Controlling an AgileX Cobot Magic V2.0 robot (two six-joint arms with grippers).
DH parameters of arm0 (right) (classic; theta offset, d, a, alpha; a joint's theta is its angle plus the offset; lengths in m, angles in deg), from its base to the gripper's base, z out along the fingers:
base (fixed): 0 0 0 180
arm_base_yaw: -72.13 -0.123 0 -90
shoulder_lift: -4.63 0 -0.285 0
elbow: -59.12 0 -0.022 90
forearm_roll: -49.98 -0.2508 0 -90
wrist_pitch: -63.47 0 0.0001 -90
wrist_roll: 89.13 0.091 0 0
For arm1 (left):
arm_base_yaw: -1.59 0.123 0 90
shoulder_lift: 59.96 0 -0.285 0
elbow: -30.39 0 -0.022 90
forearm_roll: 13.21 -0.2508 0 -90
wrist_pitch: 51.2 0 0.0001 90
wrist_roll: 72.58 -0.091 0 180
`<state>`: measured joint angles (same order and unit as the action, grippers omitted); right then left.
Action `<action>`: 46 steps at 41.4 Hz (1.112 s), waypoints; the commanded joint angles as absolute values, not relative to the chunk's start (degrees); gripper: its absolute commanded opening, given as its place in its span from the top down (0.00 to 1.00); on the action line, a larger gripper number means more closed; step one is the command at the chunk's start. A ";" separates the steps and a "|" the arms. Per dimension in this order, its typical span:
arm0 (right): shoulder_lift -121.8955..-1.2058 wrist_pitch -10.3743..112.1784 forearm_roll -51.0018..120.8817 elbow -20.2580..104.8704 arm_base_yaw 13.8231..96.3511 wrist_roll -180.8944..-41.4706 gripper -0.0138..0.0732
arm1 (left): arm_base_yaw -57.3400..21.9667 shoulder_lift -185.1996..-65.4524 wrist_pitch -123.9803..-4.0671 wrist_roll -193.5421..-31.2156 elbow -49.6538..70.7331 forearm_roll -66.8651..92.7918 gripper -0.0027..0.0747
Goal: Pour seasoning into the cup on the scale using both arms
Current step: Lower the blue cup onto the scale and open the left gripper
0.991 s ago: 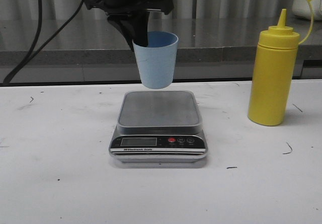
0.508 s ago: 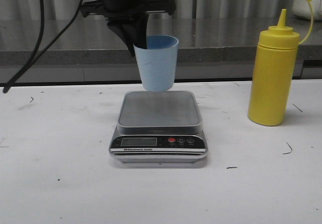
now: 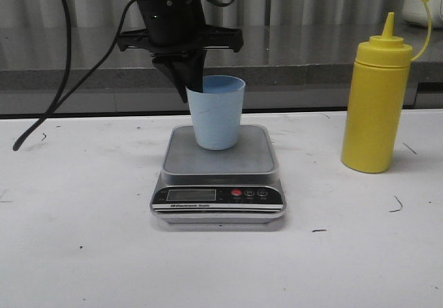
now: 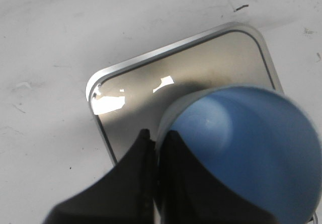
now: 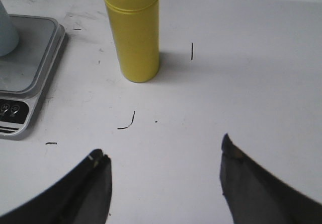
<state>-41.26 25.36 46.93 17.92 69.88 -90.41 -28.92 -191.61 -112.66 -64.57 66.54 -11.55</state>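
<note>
The left gripper should open now, because the pale blue cup's base is resting on the scale's steel platform and the cup would stay upright.
The pale blue cup stands upright on the steel platform of the scale at the table's middle. My left gripper comes down from above and is shut on the cup's rim, one finger inside and one outside; the left wrist view shows the cup over the scale platform with the gripper pinching its wall. The yellow seasoning bottle stands to the right of the scale, cap off and hanging by its tether. My right gripper is open and empty above the table, the bottle ahead of it.
A grey ledge and wall run along the back of the white table. Black cables hang at the back left. The scale's corner and the cup's side show in the right wrist view. Small dark marks dot the tabletop.
My left gripper has lowered the cup from above the scale down onto its platform. The bottle has not moved.
</note>
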 commanded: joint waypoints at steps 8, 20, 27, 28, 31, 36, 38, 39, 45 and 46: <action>-41.51 29.36 47.35 19.88 70.21 -90.94 0.28 | -29.30 -188.82 -110.69 -63.72 68.44 -10.66 0.82; -41.51 29.36 47.35 19.88 70.21 -90.94 0.28 | -29.30 -186.51 -111.40 -63.94 68.44 -10.26 0.46; -41.51 29.36 47.35 19.88 70.21 -90.94 0.28 | -29.30 -182.28 -113.33 -65.83 68.44 -10.26 0.46; -41.51 29.36 47.35 19.88 70.21 -90.94 0.28 | -29.30 -181.53 -113.68 -66.25 68.44 -10.26 0.46; -41.51 29.36 47.35 19.88 70.21 -90.94 0.28 | -29.30 -178.51 -114.97 -67.98 68.44 -10.39 0.46; -41.51 29.36 47.35 19.88 70.21 -90.94 0.28 | -29.30 -172.33 -117.53 -69.01 67.96 -12.18 0.46; -41.51 29.36 47.35 19.88 70.21 -90.94 0.28 | -29.30 -169.69 -117.21 -69.01 66.77 -13.67 0.46; -41.51 29.36 47.35 19.88 70.21 -90.94 0.28 | -29.30 -167.85 -116.80 -69.01 65.96 -14.13 0.46; -41.51 29.36 47.35 19.88 70.21 -90.94 0.28 | -29.30 -157.54 -113.13 -69.01 57.08 -14.28 0.46; -41.51 29.36 47.35 19.88 70.21 -90.94 0.28 | -29.30 -155.89 -112.17 -69.01 54.70 -14.28 0.46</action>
